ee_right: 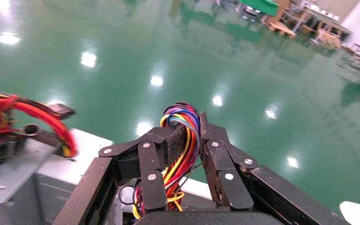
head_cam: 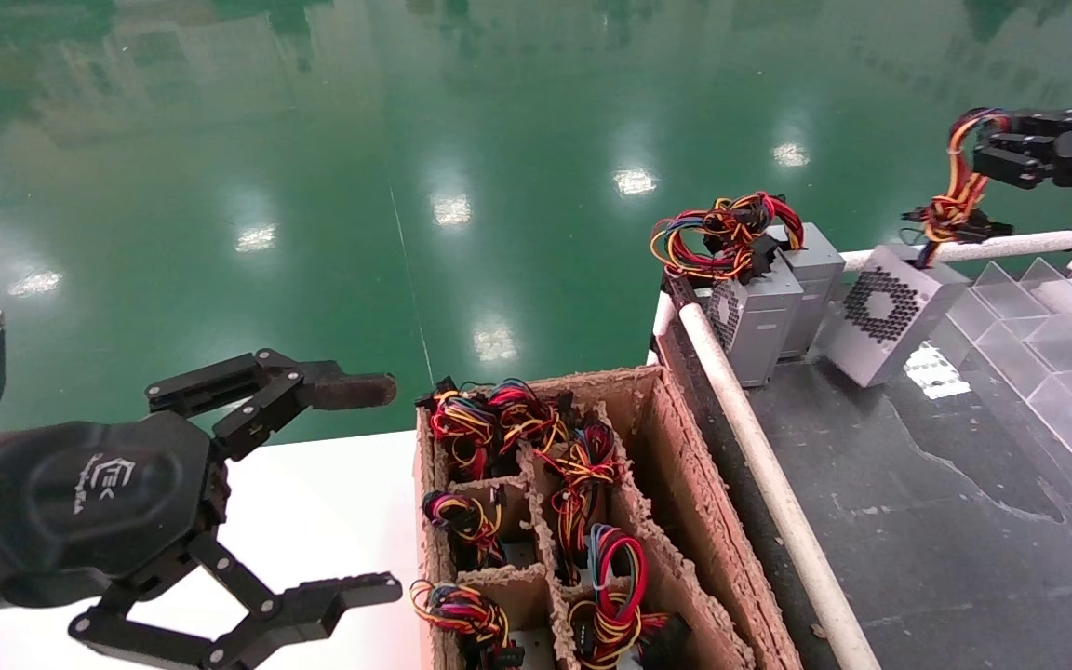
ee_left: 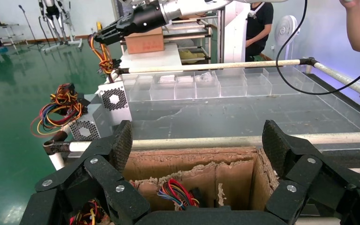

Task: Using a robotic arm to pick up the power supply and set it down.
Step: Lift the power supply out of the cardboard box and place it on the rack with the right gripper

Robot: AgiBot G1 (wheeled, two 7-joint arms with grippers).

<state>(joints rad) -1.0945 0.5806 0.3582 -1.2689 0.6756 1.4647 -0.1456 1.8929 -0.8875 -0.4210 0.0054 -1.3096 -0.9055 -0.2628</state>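
My right gripper holds the power supply and should move it about 7 cm across, toward the other grey boxes, and about 1 cm down, until it stands upright beside them, before letting go. It's too early to let go now, as its grille body [head_cam: 887,313] leans on one corner over the black table.
The power supply [head_cam: 888,312] is a small grey box with a honeycomb grille. It hangs tilted at the far edge of the black table [head_cam: 917,521], one corner low over the surface. Its slim red, yellow and orange wire bundle [head_cam: 959,191] runs up into my right gripper [head_cam: 997,149], which is shut on the wires. The right wrist view shows that grip: the wire bundle [ee_right: 180,136] is pinched between the right gripper's [ee_right: 190,129] pads. My left gripper [head_cam: 368,489] stands open and empty at the near left, beside the cardboard box [head_cam: 685,484]; in its own view the left gripper [ee_left: 197,140] points over that box.
Two more grey boxes [head_cam: 764,312] with a looped wire tangle [head_cam: 727,228] stand at the table's far left corner, next to the held unit. A white rail [head_cam: 759,465] edges the table. Clear plastic compartments [head_cam: 1048,326] lie at the right. The cardboard box holds several wire-topped units.
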